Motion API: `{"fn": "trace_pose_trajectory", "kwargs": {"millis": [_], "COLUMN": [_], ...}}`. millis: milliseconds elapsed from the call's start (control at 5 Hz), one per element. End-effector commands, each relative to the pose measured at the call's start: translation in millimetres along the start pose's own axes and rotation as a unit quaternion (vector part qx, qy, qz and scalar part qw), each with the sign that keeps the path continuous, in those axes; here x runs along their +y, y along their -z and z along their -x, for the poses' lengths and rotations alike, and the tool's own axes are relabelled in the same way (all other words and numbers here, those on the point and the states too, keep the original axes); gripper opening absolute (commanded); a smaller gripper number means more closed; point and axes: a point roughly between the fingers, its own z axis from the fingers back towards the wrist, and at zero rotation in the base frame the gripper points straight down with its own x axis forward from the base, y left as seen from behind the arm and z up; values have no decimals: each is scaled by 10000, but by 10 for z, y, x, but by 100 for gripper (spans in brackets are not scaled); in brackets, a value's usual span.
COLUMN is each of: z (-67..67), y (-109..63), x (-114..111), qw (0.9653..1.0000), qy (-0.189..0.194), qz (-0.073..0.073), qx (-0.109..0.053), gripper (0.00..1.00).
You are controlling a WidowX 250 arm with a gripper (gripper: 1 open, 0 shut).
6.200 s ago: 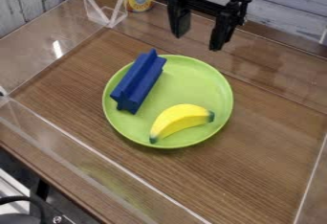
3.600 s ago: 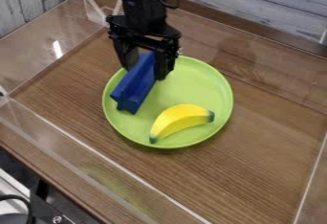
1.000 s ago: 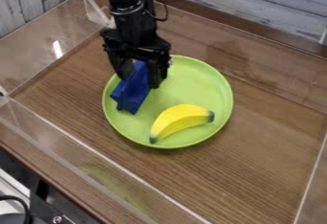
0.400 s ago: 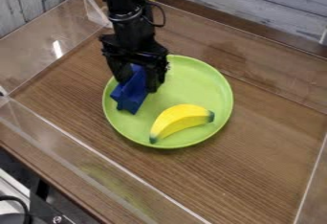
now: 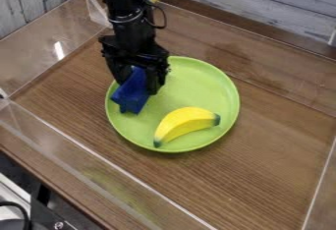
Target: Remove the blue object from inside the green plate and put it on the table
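Note:
My fingers are down on both sides of the blue object [image 5: 132, 94] inside the green plate, so my gripper should close on it.
The blue object [image 5: 129, 98] lies along the left side of the green plate [image 5: 207, 85], its near end showing below the gripper. My black gripper [image 5: 137, 80] is lowered over the block's far half, open, with one finger on each side of it. I cannot tell whether the fingers touch the block. The far end of the block is hidden behind the gripper. The brown wood-grain table [image 5: 79, 150] surrounds the plate.
A yellow banana [image 5: 184, 124] lies in the plate's near right part, just right of the block. Clear acrylic walls [image 5: 39, 126] edge the table on the left and near sides. The black arm [image 5: 121, 8] rises toward the back left.
The gripper has moved well down and left to come over the blue block. The block, banana and plate have not moved.

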Motion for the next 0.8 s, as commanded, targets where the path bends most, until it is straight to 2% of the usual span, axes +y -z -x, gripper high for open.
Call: {"fn": "trace_pose_trajectory", "kwargs": {"millis": [0,200,600], "z": [-20,-19,8], "y": [-22,-7,-181], "x": [30,44,91], "qw": [9999,10000,9999], "qy": [-6,-9,11], "qz": [-45,-45,-159], "qx": [-93,-76,8], "gripper": [100,0,0]}}
